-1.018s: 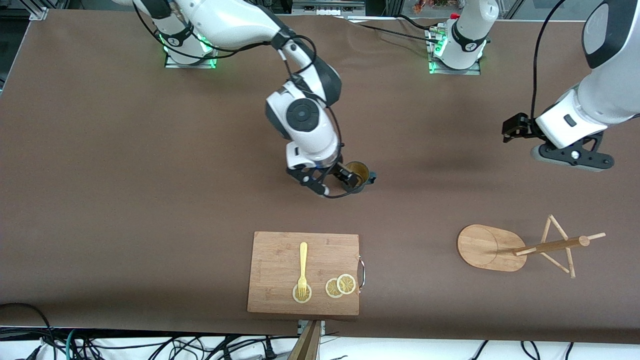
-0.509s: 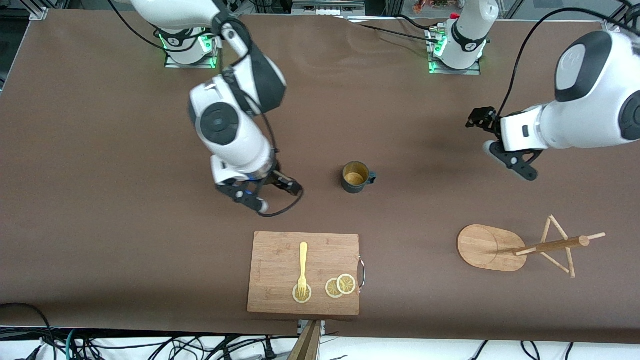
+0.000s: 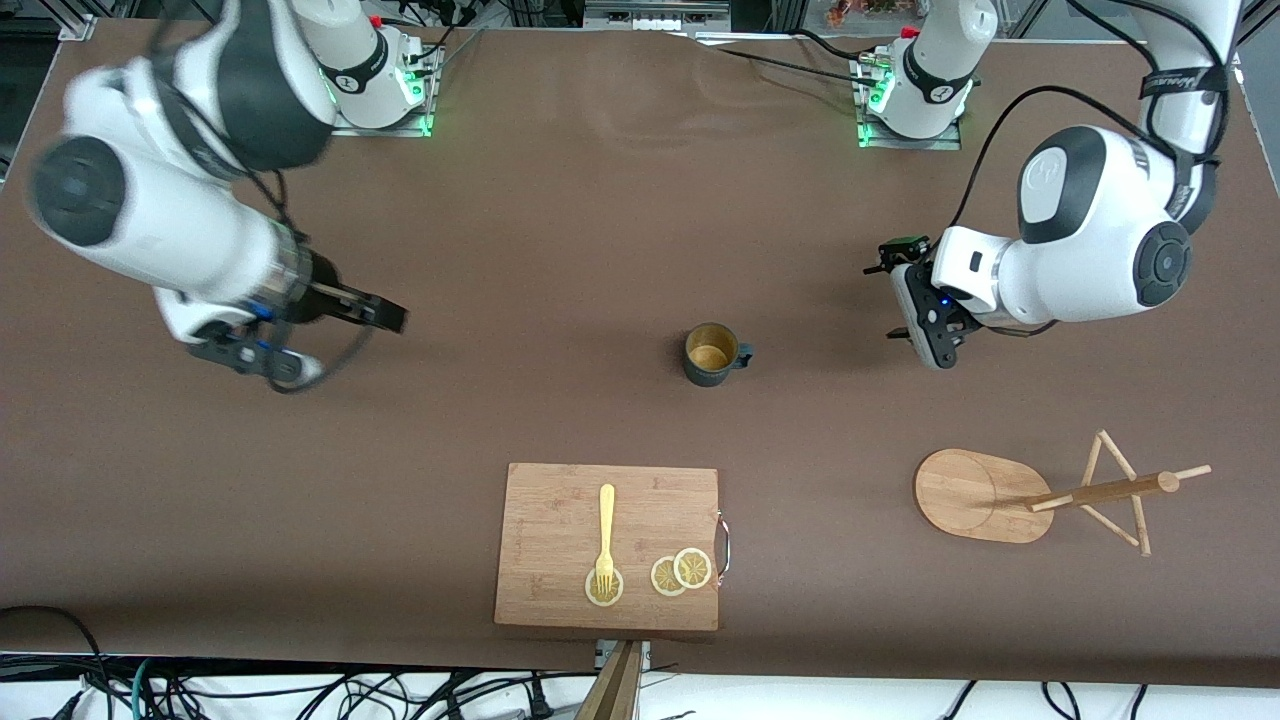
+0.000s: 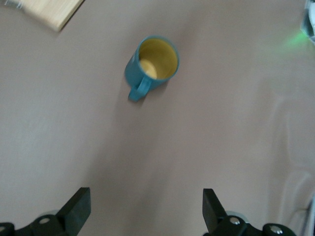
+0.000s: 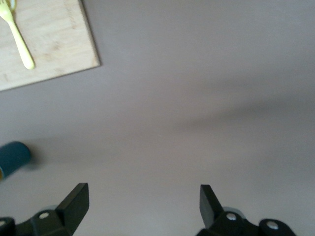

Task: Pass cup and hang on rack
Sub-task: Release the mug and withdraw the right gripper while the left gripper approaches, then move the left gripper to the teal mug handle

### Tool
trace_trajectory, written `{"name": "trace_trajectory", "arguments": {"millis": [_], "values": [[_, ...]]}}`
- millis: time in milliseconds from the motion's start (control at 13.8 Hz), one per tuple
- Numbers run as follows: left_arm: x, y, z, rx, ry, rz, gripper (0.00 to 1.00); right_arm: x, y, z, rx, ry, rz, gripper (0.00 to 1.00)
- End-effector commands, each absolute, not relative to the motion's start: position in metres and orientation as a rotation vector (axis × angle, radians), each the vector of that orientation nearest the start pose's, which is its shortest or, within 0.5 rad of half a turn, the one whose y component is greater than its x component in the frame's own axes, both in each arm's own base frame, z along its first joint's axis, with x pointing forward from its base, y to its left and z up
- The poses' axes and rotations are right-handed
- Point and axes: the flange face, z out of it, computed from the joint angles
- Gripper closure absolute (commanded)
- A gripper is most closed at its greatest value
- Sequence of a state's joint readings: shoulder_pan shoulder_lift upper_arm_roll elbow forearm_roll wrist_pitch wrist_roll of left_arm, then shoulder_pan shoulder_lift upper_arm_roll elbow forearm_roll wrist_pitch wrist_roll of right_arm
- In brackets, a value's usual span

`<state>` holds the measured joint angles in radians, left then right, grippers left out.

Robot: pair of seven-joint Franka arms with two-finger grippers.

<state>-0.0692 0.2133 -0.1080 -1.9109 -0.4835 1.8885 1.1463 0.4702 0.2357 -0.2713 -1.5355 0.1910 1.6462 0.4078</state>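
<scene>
The cup should be grabbed next by its handle point(image 3: 744, 355) point(image 4: 140, 89) with my left gripper. Then it can be hung on the rack.
The cup point(image 3: 713, 354), dark teal with a yellowish inside, stands upright mid-table, its handle toward the left arm's end. It also shows in the left wrist view point(image 4: 152, 64) and at the edge of the right wrist view point(image 5: 12, 157). The rack point(image 3: 975, 495), a bamboo mug tree with an oval base, stands near the left arm's end, nearer the front camera. My left gripper point(image 3: 890, 305) is open and empty, apart from the cup and facing it point(image 4: 146, 209). My right gripper point(image 3: 350, 345) is open and empty toward the right arm's end point(image 5: 142, 201).
A bamboo cutting board point(image 3: 608, 545) lies nearer the front camera than the cup, with a yellow fork point(image 3: 605, 535) and lemon slices point(image 3: 680, 572) on it. The board point(image 5: 44, 39) and fork point(image 5: 17, 34) show in the right wrist view.
My right gripper has left the cup and swung far toward the right arm's end. My left gripper has moved in toward the cup. The cup has not moved.
</scene>
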Motion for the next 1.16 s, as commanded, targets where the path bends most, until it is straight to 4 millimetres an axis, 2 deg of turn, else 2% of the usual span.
{"name": "trace_trajectory", "arguments": {"millis": [0,73,218,364,436,727,945,1091], "values": [[0.555,-0.133,0.343,2.047,-1.491,0.253,0.00,0.557,0.101,0.520,-3.012,0.210,0.244,0.01],[0.548,-0.135,0.320,2.004,-1.484,0.336,0.00,0.555,0.082,0.522,-3.056,0.155,0.231,0.01],[0.532,-0.159,0.286,1.915,-1.506,0.506,0.00,0.550,0.047,0.532,-3.066,0.054,0.230,0.01],[0.524,-0.179,0.259,1.841,-1.520,0.610,0.00,0.542,0.023,0.546,-3.049,-0.039,0.220,0.01],[0.524,-0.179,0.244,1.815,-1.524,0.657,0.00,0.542,0.009,0.549,-3.045,-0.066,0.211,0.00],[0.511,-0.184,0.171,1.706,-1.491,0.893,0.00,0.554,-0.004,0.563,-3.090,-0.086,0.165,0.00],[0.513,-0.185,0.162,1.688,-1.499,0.963,0.00,0.559,-0.011,0.567,-3.107,-0.069,0.163,0.00],[0.509,-0.184,0.143,1.683,-1.490,1.020,0.00,0.558,-0.001,0.571,-3.133,-0.100,0.149,0.00]]}}
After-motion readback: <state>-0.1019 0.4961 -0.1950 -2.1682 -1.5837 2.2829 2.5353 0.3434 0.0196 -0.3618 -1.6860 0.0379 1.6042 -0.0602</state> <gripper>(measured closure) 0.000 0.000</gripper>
